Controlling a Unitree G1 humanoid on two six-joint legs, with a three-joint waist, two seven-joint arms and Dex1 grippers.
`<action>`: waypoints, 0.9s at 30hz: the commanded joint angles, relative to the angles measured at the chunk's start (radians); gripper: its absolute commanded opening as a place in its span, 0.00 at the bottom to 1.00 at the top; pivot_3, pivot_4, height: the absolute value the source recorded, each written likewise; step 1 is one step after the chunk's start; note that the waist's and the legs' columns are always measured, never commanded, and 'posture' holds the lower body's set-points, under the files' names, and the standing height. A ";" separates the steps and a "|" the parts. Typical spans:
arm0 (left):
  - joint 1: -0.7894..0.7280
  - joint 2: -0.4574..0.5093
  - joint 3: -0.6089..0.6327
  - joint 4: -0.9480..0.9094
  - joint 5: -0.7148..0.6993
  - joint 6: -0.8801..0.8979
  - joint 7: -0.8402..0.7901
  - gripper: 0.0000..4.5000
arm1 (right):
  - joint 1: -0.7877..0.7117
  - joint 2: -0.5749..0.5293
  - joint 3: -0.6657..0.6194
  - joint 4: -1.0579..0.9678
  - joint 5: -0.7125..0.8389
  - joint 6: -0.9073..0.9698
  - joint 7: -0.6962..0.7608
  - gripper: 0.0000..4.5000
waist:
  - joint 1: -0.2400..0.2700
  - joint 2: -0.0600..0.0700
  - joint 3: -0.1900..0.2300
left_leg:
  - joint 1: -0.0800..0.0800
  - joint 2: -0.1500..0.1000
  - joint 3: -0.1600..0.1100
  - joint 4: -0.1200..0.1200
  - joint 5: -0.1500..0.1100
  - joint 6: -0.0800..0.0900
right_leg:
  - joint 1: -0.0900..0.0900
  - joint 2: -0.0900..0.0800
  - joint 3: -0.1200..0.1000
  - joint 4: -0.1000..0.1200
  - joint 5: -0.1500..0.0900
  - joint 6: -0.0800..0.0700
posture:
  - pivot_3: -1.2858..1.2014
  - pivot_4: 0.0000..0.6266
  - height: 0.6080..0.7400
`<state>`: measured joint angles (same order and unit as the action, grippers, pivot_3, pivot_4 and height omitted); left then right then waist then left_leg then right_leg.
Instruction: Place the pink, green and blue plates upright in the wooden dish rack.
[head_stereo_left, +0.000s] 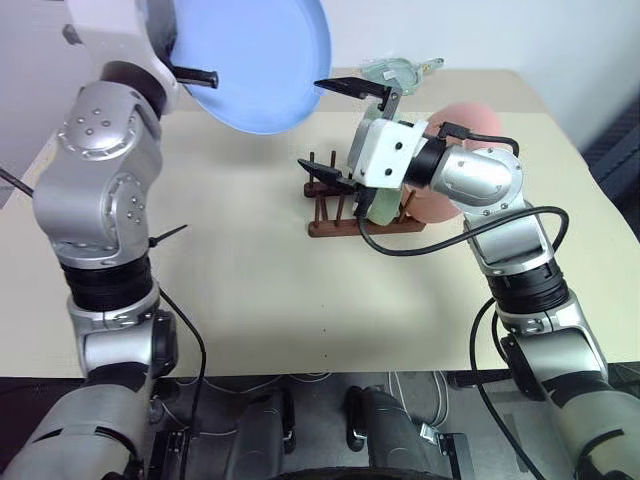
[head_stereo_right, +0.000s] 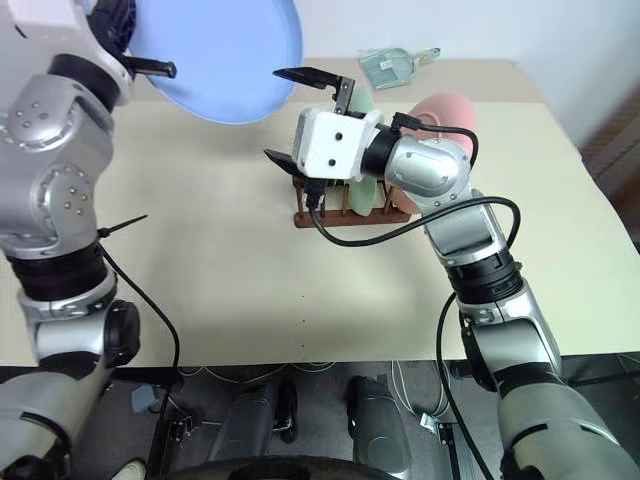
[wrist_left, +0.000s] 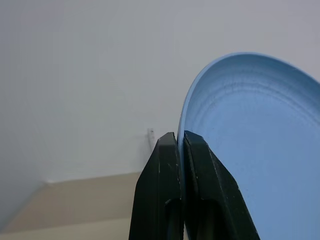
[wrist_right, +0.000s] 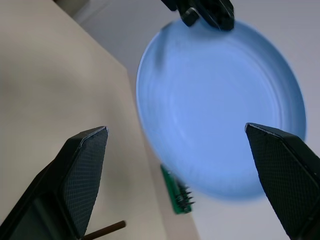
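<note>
My right gripper grabs the light blue plate (head_stereo_left: 255, 60) by its free lower rim (head_stereo_left: 272, 131) next, since my left gripper's fingers already crowd the opposite edge.
My left gripper (wrist_left: 179, 138) is shut on the rim of the light blue plate (head_stereo_left: 255, 60) and holds it tilted in the air above the table's far left. Just right of that plate, my right gripper (head_stereo_left: 335, 130) hangs open with nothing between its fingers, and it faces the plate (wrist_right: 220, 120). Below and behind this gripper stands the dark wooden dish rack (head_stereo_left: 340, 226). The pale green plate (head_stereo_left: 381, 206) stands upright in the rack, mostly hidden by the gripper. Behind my right forearm the pink plate (head_stereo_left: 478, 118) stands upright at the rack's right end.
The beige table (head_stereo_left: 250, 280) spreads wide in front of and left of the rack. A pale green dustpan-like item (head_stereo_left: 400, 70) lies at the far edge. In the right wrist view a small green brush with dark bristles lies at the table's far edge, beneath the blue plate.
</note>
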<state>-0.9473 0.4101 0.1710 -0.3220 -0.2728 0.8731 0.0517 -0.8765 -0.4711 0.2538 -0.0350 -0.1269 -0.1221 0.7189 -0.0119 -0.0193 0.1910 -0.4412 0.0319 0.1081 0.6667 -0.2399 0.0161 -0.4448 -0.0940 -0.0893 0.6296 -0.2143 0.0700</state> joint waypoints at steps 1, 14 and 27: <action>-0.037 -0.027 0.001 -0.077 0.003 0.069 0.027 0.01 | -0.036 0.022 0.013 0.005 -0.044 -0.050 -0.029 1.00 | 0.000 0.000 0.000 | 0.000 0.000 0.000 0.000 0.000 0.000 | 0.000 0.000 0.000 0.000 0.000 0.000 | 0.52 0.24 1.00; -0.047 -0.118 0.055 -0.193 -0.023 0.248 0.048 0.00 | -0.071 0.083 0.060 0.143 -0.172 -0.156 -0.107 0.58 | -0.001 0.000 0.000 | 0.000 0.000 -0.001 0.001 0.002 -0.002 | 0.000 0.001 0.000 0.001 0.000 0.000 | 0.52 0.24 1.00; -0.106 -0.248 0.230 -0.167 -0.118 0.148 0.059 0.33 | -0.055 0.079 0.054 0.116 -0.170 -0.170 -0.102 0.00 | 0.000 0.000 0.000 | 0.000 0.000 -0.002 0.001 0.002 -0.002 | 0.001 0.001 0.000 0.001 0.000 0.000 | 0.52 0.24 1.00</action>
<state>-0.9991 0.1679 0.3355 -0.4701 -0.3540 1.0842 0.0978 -0.9186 -0.3938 0.3378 0.1277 -0.3089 -0.2747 0.6332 -0.0122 -0.0194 0.1910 -0.4408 0.0320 0.1058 0.6678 -0.2377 0.0142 -0.4438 -0.0934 -0.0893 0.6308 -0.2142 0.0699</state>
